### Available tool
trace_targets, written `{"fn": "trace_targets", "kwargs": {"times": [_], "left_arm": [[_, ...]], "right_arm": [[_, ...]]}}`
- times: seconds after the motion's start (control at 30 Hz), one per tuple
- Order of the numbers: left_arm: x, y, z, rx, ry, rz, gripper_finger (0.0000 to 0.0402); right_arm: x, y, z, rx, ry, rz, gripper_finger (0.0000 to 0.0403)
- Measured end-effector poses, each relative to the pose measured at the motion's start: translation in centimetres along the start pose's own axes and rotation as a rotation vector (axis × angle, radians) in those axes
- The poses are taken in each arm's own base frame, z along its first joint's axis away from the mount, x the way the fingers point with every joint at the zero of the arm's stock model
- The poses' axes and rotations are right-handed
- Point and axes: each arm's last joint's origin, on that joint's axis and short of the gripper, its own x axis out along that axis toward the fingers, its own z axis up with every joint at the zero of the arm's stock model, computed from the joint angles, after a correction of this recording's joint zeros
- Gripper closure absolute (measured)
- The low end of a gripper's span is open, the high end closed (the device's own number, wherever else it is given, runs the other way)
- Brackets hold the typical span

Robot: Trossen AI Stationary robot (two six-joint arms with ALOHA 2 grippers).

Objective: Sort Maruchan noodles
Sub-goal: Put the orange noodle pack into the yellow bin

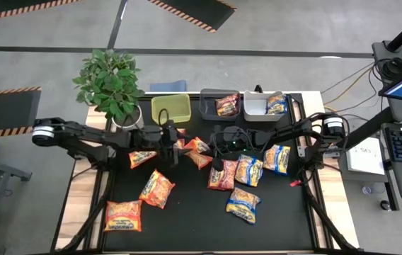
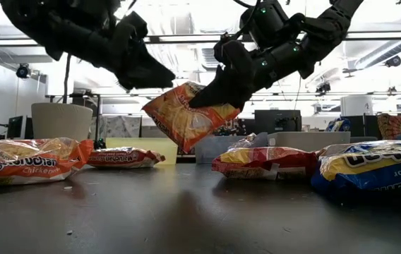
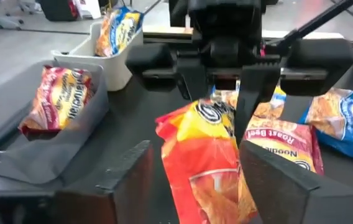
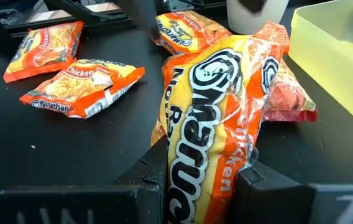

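My left gripper grabs the orange-red packet by its end (image 3: pixel 219 198) opposite the logo next, to sort it into the yellow-green bin.
One orange-red Maruchan packet (image 2: pixel 181 116) hangs in the air over the table's middle, between my two grippers. My right gripper (image 2: pixel 209 95) comes in from the right and is shut on it. My left gripper (image 3: pixel 195 183) faces it from the left, open wide, a finger on either side of the packet's lower part (image 3: pixel 204 168); whether they touch it I cannot tell. Other noodle packets lie flat on the black table: orange-red ones (image 1: pixel 157 188) at the left, blue-and-yellow ones (image 1: pixel 244 204) and a red-pink one (image 1: pixel 221 176) at the right. My right gripper pinches the orange-red packet's upper end (image 3: pixel 217 115) between its two fingers, and the wrapper is bunched in between them (image 4: pixel 204 168). The fingers come from the table's right, slanting a little downward. The packet hangs tilted below them, clear of the table.
Three bins stand in a row at the far edge: a yellow-green one (image 1: pixel 171 108), a dark one (image 1: pixel 209 108) with a red-pink packet, and a pale one (image 1: pixel 255 108) with a blue-and-yellow packet. A potted plant (image 1: pixel 109 83) stands at the far left corner.
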Motion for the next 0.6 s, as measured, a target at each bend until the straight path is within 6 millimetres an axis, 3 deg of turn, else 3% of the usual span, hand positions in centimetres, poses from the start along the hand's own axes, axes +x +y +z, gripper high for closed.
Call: {"fn": "trace_targets", "kwargs": {"times": [0.23,0.6], "left_arm": [[1.5,-0.1,-1.3,-0.003,0.048,0.003,0.0137],[2.3,-0.1,-2.3,-0.017,0.083,0.003,0.0153]], "right_arm": [[0.0,0.0,0.0,-0.015,-0.006,0.000,0.0323],[0.0,0.0,0.1,-0.015,-0.007,0.000,0.0325]]}}
